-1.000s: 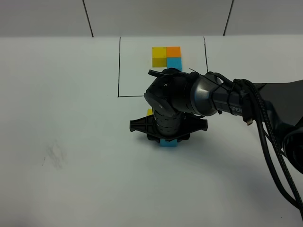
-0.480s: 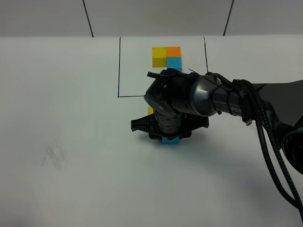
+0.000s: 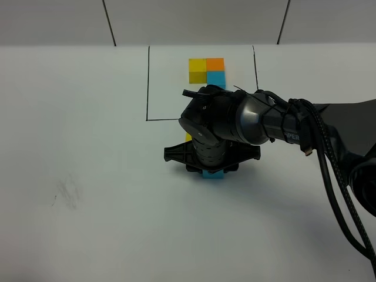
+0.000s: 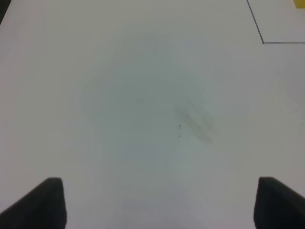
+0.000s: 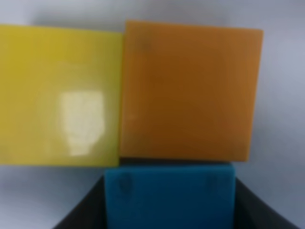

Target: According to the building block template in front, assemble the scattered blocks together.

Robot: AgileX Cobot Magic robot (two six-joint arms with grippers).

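My right gripper should open now. The blue block's lower edge (image 3: 212,177) meets the table beside the orange block.
The template (image 3: 207,70) of a yellow, an orange and a blue block lies at the back inside a black outline. My right gripper (image 3: 211,169) reaches to the table's middle, pointing down, its wrist hiding most of the loose blocks. In the right wrist view it (image 5: 169,210) is shut on a blue block (image 5: 169,193), which touches the near side of an orange block (image 5: 188,90). A yellow block (image 5: 57,93) sits flush beside the orange one. In the high view only slivers of the blue block (image 3: 212,174) and yellow block (image 3: 186,137) show. My left gripper (image 4: 159,205) is open over bare table.
The black outline (image 3: 148,88) frames the template area just behind the right gripper. A faint grey smudge (image 3: 67,194) marks the white table at the left; it also shows in the left wrist view (image 4: 198,121). The right arm's cables (image 3: 329,170) hang at the right.
My right gripper has shifted slightly right and toward the back with the blue block. The left gripper's earlier state is not shown.
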